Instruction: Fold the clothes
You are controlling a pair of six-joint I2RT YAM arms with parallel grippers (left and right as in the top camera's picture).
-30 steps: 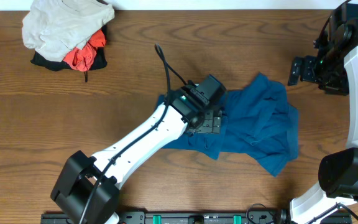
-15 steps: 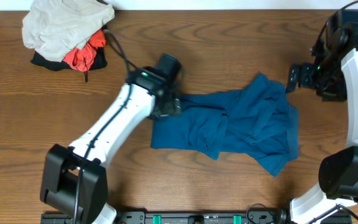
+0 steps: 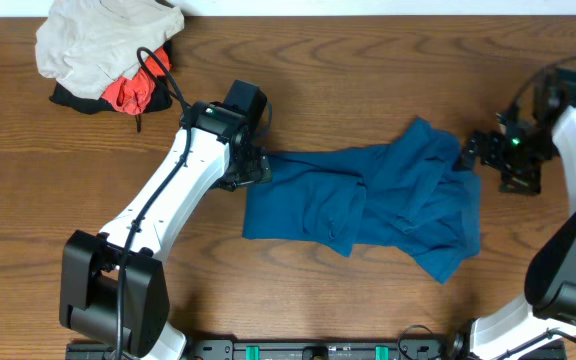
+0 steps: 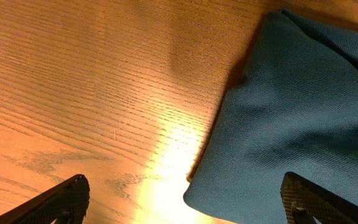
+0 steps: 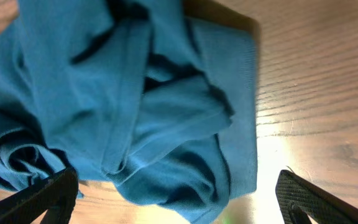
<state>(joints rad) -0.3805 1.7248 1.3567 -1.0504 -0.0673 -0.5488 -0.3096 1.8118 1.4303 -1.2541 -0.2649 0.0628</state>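
Observation:
I will next grab the shirt's bunched edge farthest from my left gripper with my right gripper, to bring that edge across and fold it.
The clothes, one crumpled teal-blue shirt (image 3: pixel 388 200), lie on the wooden table right of centre. My left gripper (image 3: pixel 255 168) sits at the shirt's upper-left corner. In the left wrist view it (image 4: pixel 185 208) is open, low over the wood, with the cloth's rounded corner (image 4: pixel 303 112) lying between its fingers (image 4: pixel 64 200). My right gripper (image 3: pixel 475 150) hovers at the shirt's upper-right edge. The right wrist view shows it (image 5: pixel 179 205) open too, with bunched folds of the shirt (image 5: pixel 135 93) below and between its fingertips (image 5: pixel 306 198).
A pile of other garments lies at the back left: pale beige-grey cloth (image 3: pixel 98 40) on top of orange-red (image 3: pixel 133 92) and black (image 3: pixel 73 98) pieces. Bare brown tabletop (image 3: pixel 68 200) surrounds the shirt.
My left arm swung from over the shirt's middle back and left to its left edge, and that side, still where it was, now lies uncovered. The right gripper came down toward the shirt's right edge.

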